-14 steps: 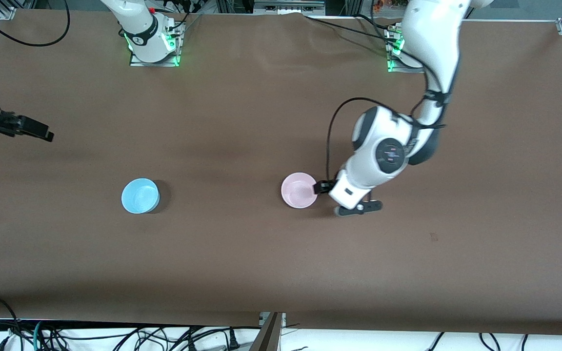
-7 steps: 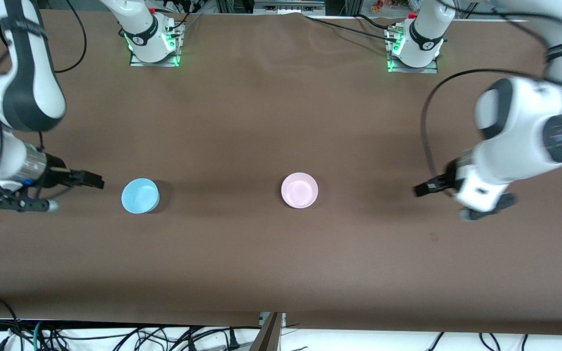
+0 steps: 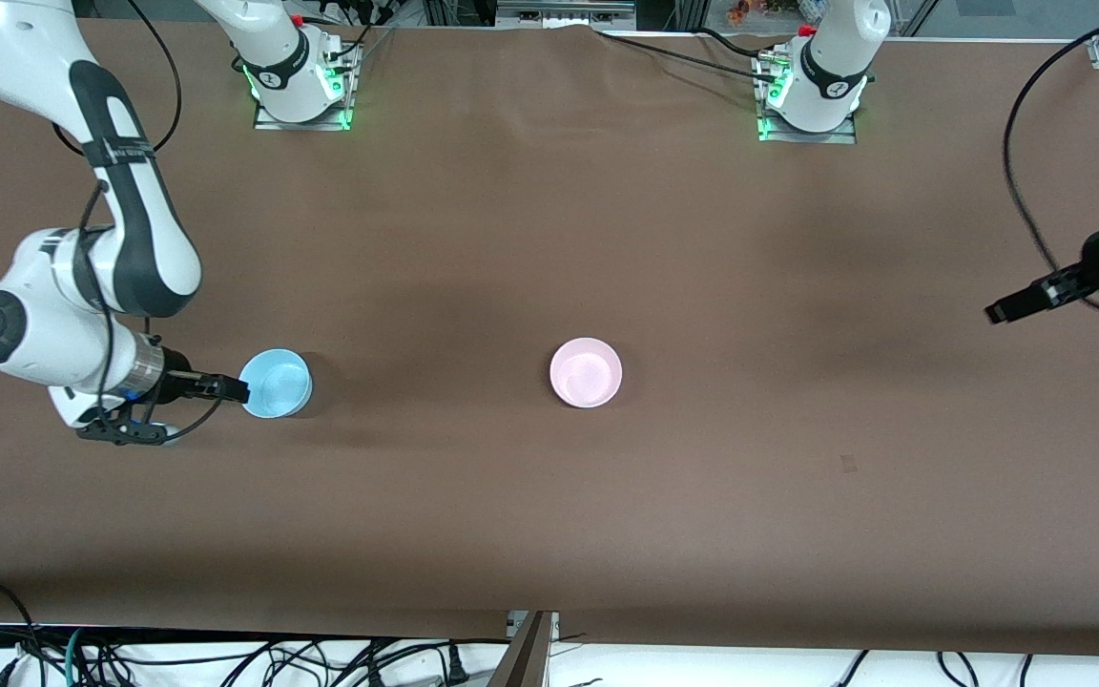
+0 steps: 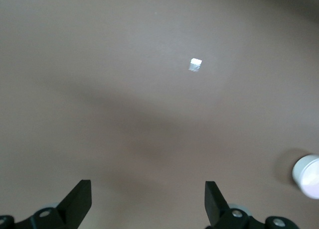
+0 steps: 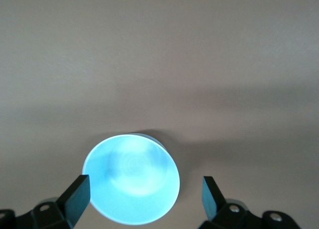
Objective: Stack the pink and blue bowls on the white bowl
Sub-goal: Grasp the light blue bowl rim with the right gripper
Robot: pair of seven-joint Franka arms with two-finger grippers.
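Observation:
I will next grab the light blue bowl by its rim with my right gripper. Then I will stack that bowl on the pink bowl.
The light blue bowl stands upright on the brown table toward the right arm's end. My right gripper is open and empty, low at the bowl's rim; in the right wrist view the bowl lies partly between the open gripper. The pink bowl stands mid-table; in the left wrist view it shows at the edge with a whitish side wall. No separate white bowl shows. My left gripper is open and empty over bare table at the left arm's end, also seen in the left wrist view.
A small white scrap lies on the table, a faint mark in the front view. The arm bases stand along the table edge farthest from the front camera. Cables hang below the near edge.
My left gripper has drawn away from the pink bowl toward the left arm's end of the table. My right gripper has come in and down to the blue bowl's rim. Neither bowl has moved.

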